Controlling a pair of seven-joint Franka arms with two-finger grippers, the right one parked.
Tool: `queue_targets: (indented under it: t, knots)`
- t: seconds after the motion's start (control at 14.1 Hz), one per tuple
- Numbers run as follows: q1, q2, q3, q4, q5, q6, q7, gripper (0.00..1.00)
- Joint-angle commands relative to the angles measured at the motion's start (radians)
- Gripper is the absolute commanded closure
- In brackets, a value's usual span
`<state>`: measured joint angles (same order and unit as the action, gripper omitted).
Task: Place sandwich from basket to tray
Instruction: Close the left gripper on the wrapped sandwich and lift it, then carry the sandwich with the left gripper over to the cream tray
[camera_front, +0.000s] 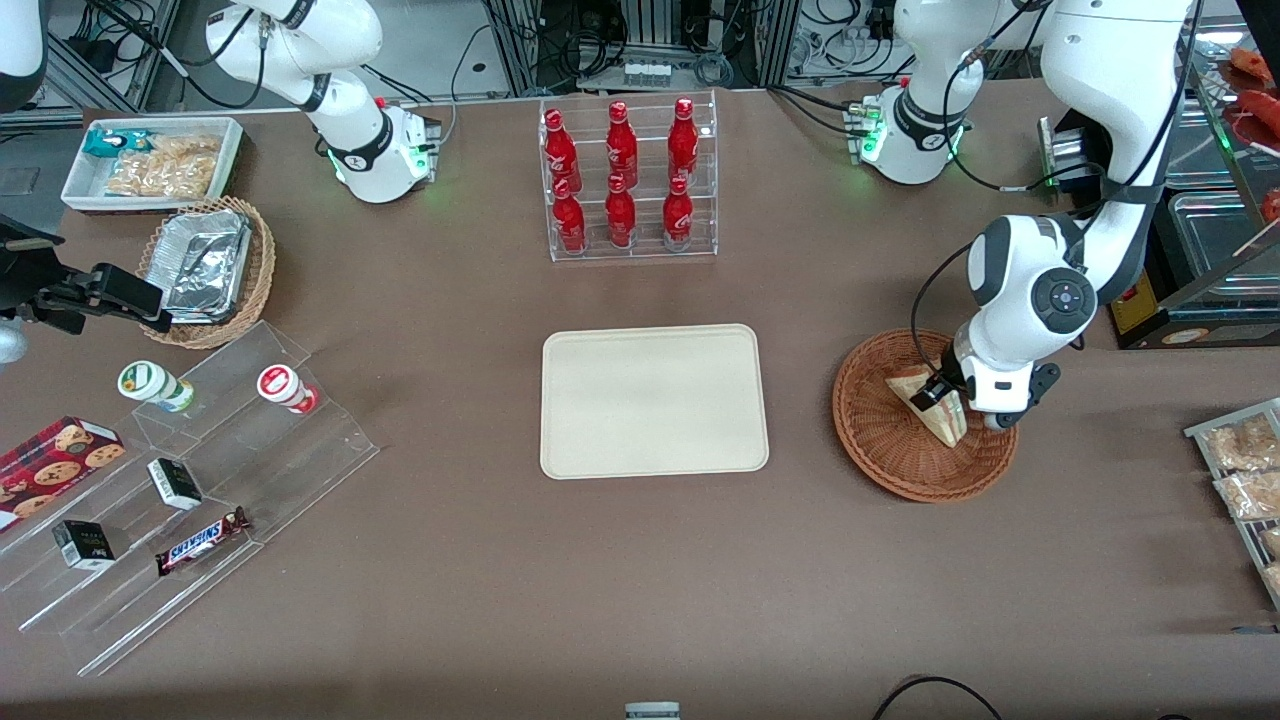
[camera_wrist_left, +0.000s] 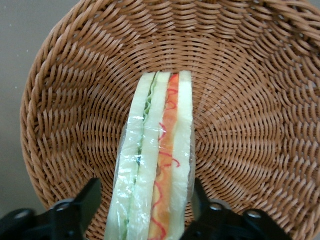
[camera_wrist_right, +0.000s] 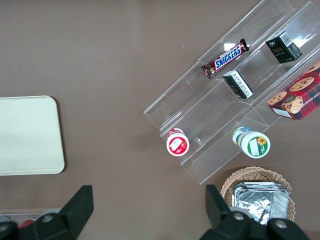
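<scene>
The sandwich needs to go on the beige tray, so my left gripper should next grab it by its wrapped end (camera_wrist_left: 147, 212).
The sandwich (camera_front: 912, 387), a clear-wrapped wedge of pale bread with green and red-orange filling, lies in the round reddish-brown wicker basket (camera_front: 925, 488) toward the working arm's end of the table. In the left wrist view the sandwich (camera_wrist_left: 157, 145) stands on edge on the basket's weave (camera_wrist_left: 250, 125). My left gripper (camera_front: 948, 405) is down in the basket, open, with one black finger (camera_wrist_left: 86, 202) on each side of the sandwich. A thin strip of wicker shows between one finger and the wrap. The beige tray (camera_front: 655, 400) lies bare at mid-table beside the basket.
A clear rack of red bottles (camera_front: 630, 180) stands farther from the front camera than the tray. Snack packets (camera_front: 1245, 460) lie at the working arm's table edge. A stepped acrylic stand (camera_front: 190, 470), a tan foil-container basket (camera_front: 205, 265) and a white bin (camera_front: 150, 160) sit toward the parked arm's end.
</scene>
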<state>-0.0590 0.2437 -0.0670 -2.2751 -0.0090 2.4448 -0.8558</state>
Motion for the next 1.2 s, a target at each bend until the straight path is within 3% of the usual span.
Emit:
queue_targets:
  t: [0.0, 0.07, 0.35, 0.49, 0.57, 1.13]
  knots:
    - [-0.01, -0.004, -0.002, 0.002, -0.002, -0.021, -0.026, 0.85]
    - [-0.009, -0.017, -0.004, 0.012, 0.006, -0.076, -0.019, 0.91]
    - [-0.01, -0.035, -0.023, 0.205, 0.01, -0.321, 0.082, 0.94]
    - [-0.009, -0.009, -0.066, 0.304, 0.096, -0.383, 0.253, 0.92]
    - [-0.009, 0.011, -0.097, 0.351, 0.098, -0.417, 0.297, 0.9]
    - [-0.01, 0.225, -0.374, 0.617, 0.113, -0.483, 0.186, 0.97]
